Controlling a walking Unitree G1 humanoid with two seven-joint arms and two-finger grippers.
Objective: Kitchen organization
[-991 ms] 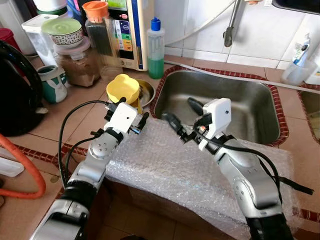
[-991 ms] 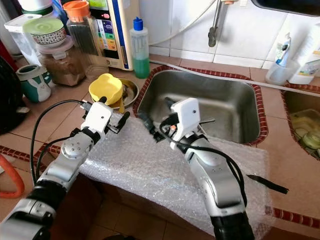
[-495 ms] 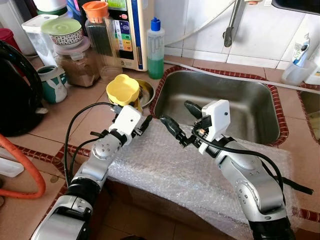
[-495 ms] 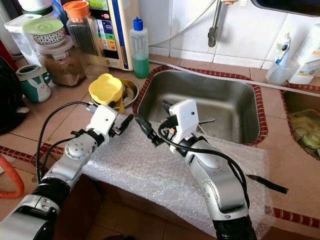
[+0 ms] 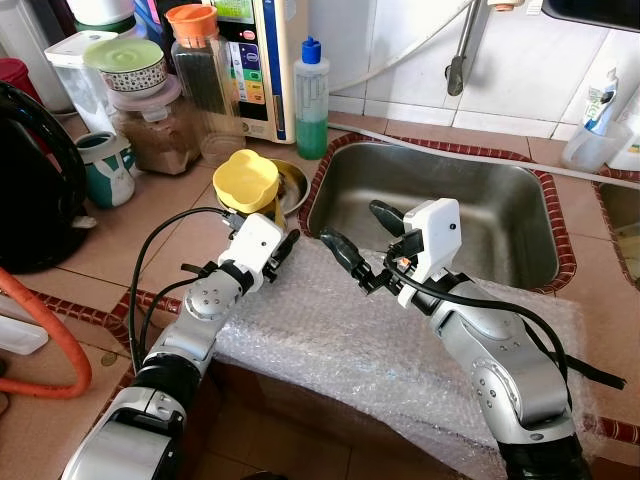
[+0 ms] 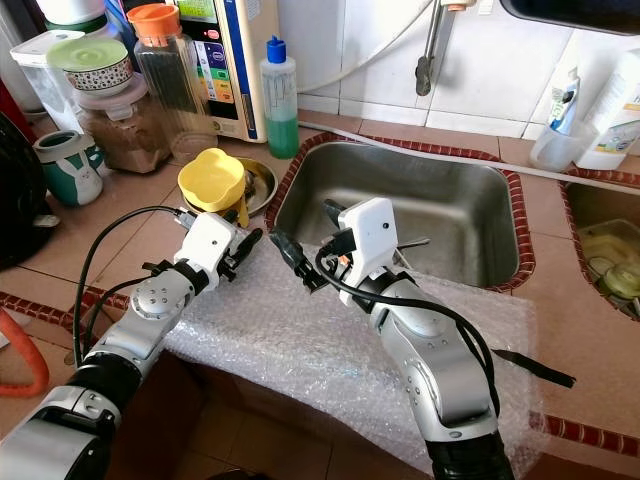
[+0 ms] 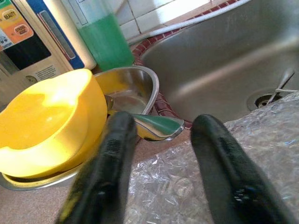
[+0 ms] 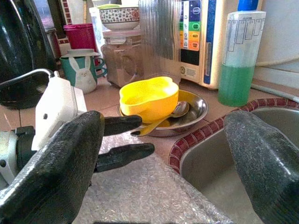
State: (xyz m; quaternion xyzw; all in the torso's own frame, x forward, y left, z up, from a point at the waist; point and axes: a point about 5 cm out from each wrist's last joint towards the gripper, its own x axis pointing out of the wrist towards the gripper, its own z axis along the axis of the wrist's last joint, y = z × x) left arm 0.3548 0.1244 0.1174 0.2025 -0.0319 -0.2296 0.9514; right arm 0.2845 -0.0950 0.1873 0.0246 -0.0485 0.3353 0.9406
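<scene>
My left gripper will grab the spoon next by the end that sticks out past the dish, because that end is the handle and is within reach of my open fingers, while the spoon's head lies down in the dish.
A yellow bowl [image 5: 245, 178] sits in a shallow steel dish [image 5: 293, 187] on the tiled counter, left of the sink [image 5: 480, 205]. A spoon [image 7: 156, 126] lies in the dish under the bowl's edge. My left gripper [image 5: 283, 250] is open and hovers over the far left corner of a bubble wrap sheet [image 5: 350, 340], pointing at the dish just short of it. My right gripper [image 5: 358, 230] is wide open above the sheet's far edge by the sink rim, holding nothing. In the right wrist view the left gripper's fingers [image 8: 124, 140] lie in front of the bowl [image 8: 149, 97].
A green soap bottle [image 5: 311, 100], jars [image 5: 155, 125], a rabbit mug [image 5: 105, 165] and a black kettle [image 5: 35, 190] crowd the back left. An orange hose [image 5: 65, 345] curls at the left edge. A dark strap [image 6: 535, 366] lies on the sheet's right end.
Over the last second my left gripper has slid right and slightly back toward the robot, and the right gripper has shifted a little left. The right one has stayed open, while the left one has begun to close.
</scene>
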